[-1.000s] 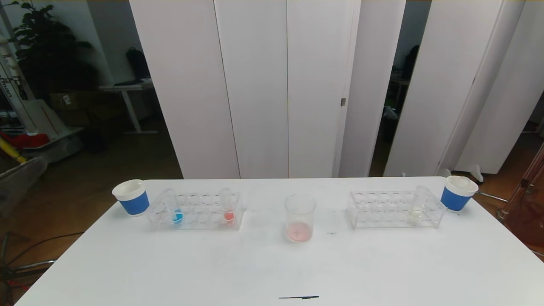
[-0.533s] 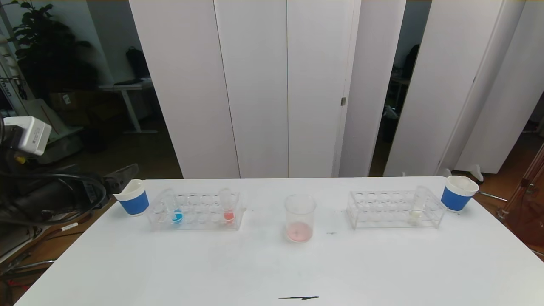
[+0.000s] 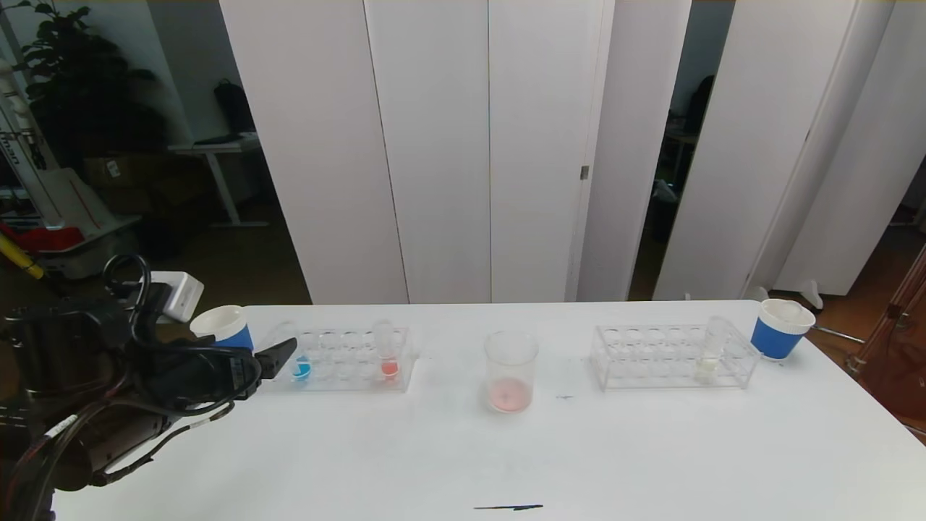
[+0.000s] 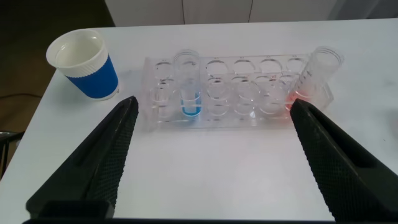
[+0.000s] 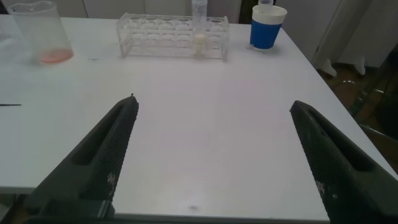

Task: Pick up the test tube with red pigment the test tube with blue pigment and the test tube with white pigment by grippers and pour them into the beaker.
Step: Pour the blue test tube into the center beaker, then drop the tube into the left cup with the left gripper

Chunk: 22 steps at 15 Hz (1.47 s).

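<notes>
The clear rack closes around the blue tube's lower end, so my left gripper will next grab the blue tube by its upper part below the tube's rim (image 4: 187,70).
The test tube with blue pigment (image 3: 302,367) (image 4: 189,99) stands near the left end of the left rack (image 3: 340,376), and the test tube with red pigment (image 3: 388,362) (image 4: 314,78) stands at that rack's right end. In the right rack (image 3: 644,362), the test tube with white pigment (image 3: 710,358) (image 5: 199,31) is upright. The beaker (image 3: 511,373) (image 5: 38,34) stands between the racks with a pink film at its bottom. My left gripper (image 3: 282,354) (image 4: 212,102) is open, just short of the left rack's front. My right gripper (image 5: 213,101) is open over bare table, outside the head view.
A blue-banded paper cup (image 3: 221,327) (image 4: 84,62) stands left of the left rack, partly behind my left arm. Another cup (image 3: 780,329) (image 5: 267,26) stands right of the right rack. A thin black mark (image 3: 508,506) lies near the table's front edge.
My left arm has come in from the left and swung down and right, from beside the paper cup to the left rack's front. Tubes, beaker and cups have not moved.
</notes>
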Available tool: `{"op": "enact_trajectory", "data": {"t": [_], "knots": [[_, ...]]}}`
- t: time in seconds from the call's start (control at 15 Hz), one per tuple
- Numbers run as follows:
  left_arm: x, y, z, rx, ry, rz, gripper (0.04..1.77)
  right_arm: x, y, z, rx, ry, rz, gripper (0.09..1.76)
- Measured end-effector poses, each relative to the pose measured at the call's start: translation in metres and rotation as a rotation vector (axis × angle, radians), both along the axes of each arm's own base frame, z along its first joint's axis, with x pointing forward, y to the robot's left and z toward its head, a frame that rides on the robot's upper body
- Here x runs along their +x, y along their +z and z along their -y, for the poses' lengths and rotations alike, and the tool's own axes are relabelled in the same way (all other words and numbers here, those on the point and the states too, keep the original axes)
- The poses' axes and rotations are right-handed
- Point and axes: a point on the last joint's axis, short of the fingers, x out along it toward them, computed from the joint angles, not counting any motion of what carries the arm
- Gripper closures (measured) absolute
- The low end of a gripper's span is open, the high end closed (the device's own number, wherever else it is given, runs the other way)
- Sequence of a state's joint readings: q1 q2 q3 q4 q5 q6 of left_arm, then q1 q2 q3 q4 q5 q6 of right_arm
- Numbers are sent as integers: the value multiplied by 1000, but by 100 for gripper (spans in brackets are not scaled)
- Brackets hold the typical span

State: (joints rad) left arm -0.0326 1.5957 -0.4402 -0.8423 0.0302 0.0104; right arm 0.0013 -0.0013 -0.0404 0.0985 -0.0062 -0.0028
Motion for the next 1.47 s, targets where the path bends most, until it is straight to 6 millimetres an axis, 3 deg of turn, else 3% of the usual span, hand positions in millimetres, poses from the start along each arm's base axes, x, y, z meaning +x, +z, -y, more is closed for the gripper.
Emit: {"op": "enact_trajectory", "data": {"t": [0.4,1.47], "knots": [[25,-26,2,-32,-5,-24,6,0,0,0,0,0,0,10],[95,-72,-7,-94,145,12,6,0,0,0,0,0,0,10]]}}
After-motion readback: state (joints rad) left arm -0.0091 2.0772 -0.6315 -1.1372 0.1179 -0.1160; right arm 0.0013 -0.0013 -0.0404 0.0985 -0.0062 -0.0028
